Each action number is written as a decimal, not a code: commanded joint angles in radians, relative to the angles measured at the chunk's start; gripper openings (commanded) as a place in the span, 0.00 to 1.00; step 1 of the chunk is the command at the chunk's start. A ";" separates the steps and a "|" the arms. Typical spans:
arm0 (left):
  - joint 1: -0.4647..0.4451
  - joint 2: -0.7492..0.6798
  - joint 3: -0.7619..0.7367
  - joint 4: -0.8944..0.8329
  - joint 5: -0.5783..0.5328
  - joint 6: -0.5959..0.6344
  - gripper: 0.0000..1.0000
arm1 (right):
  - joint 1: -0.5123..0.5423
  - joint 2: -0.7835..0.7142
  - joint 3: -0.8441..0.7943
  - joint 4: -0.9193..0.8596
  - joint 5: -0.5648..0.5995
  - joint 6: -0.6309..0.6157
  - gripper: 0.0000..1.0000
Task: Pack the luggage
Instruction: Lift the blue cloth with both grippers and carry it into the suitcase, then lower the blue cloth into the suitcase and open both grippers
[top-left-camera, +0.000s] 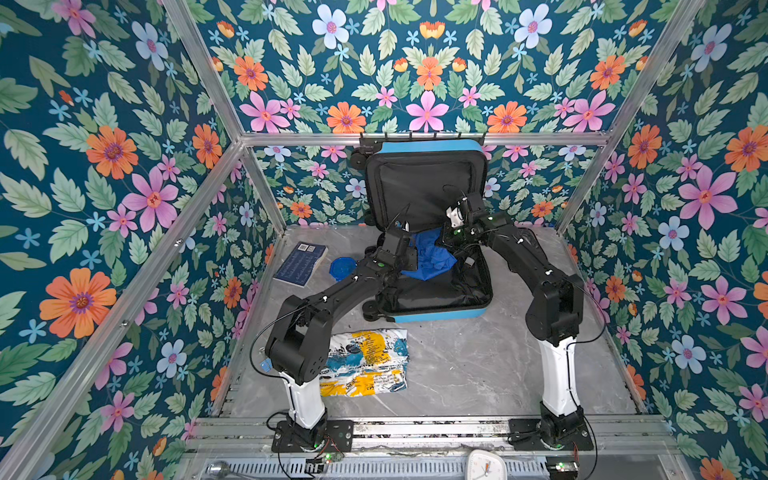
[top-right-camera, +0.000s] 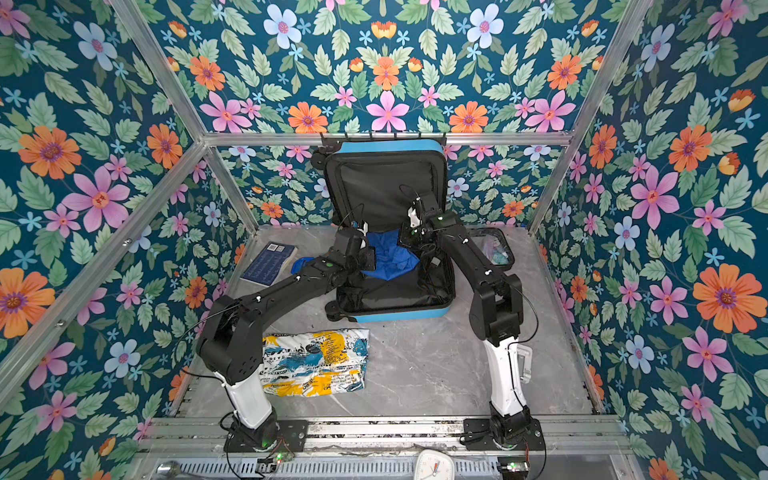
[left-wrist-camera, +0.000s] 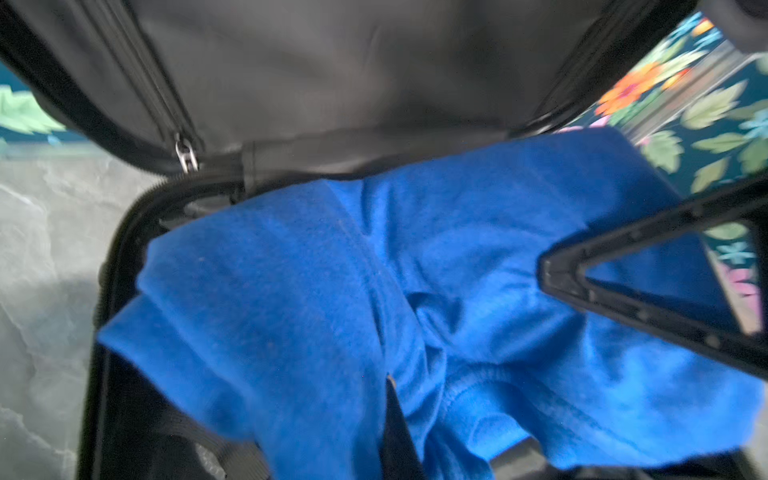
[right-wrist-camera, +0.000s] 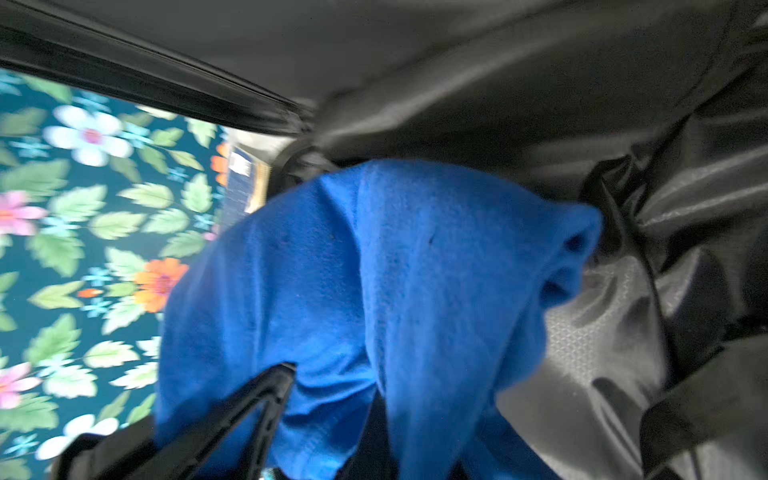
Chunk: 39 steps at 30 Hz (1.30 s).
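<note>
The blue cloth's corner (left-wrist-camera: 124, 332) hangs over the base's rim, above its black lining (left-wrist-camera: 137, 400), so I will bring the cloth down before my left gripper releases it.
The luggage (top-left-camera: 432, 148) (top-right-camera: 390, 145) lies open at the back of the table, its bright-blue lid standing against the rear wall and its black-lined base flat. A crumpled blue cloth (top-left-camera: 430, 254) (top-right-camera: 388, 254) (left-wrist-camera: 291, 270) (right-wrist-camera: 374, 270) hangs over the back of the base, near the hinge. My left gripper (top-left-camera: 410, 257) (left-wrist-camera: 392, 399) is shut on the cloth's left side. On the cloth's right side my right gripper (top-left-camera: 447, 241) (right-wrist-camera: 376, 415) is also shut on it. In each wrist view the opposite gripper's black fingers press into the fabric.
A folded white, yellow and blue printed garment (top-left-camera: 365, 361) lies in front of the luggage. A dark-blue book (top-left-camera: 301, 264) and a round blue container (top-left-camera: 343, 268) sit left of it. A clear pouch (top-right-camera: 494, 247) lies at its right. A white clock (top-left-camera: 484, 465) rests below the front rail.
</note>
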 joint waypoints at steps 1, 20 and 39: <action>0.018 0.026 0.011 0.033 0.023 -0.009 0.00 | 0.001 0.025 0.012 -0.038 0.019 -0.038 0.00; 0.048 0.088 0.007 -0.005 -0.038 -0.029 0.59 | 0.001 0.108 0.059 -0.082 0.187 -0.044 0.62; 0.047 -0.058 -0.036 -0.084 -0.116 -0.087 0.59 | 0.013 -0.098 -0.151 0.012 0.239 -0.049 0.68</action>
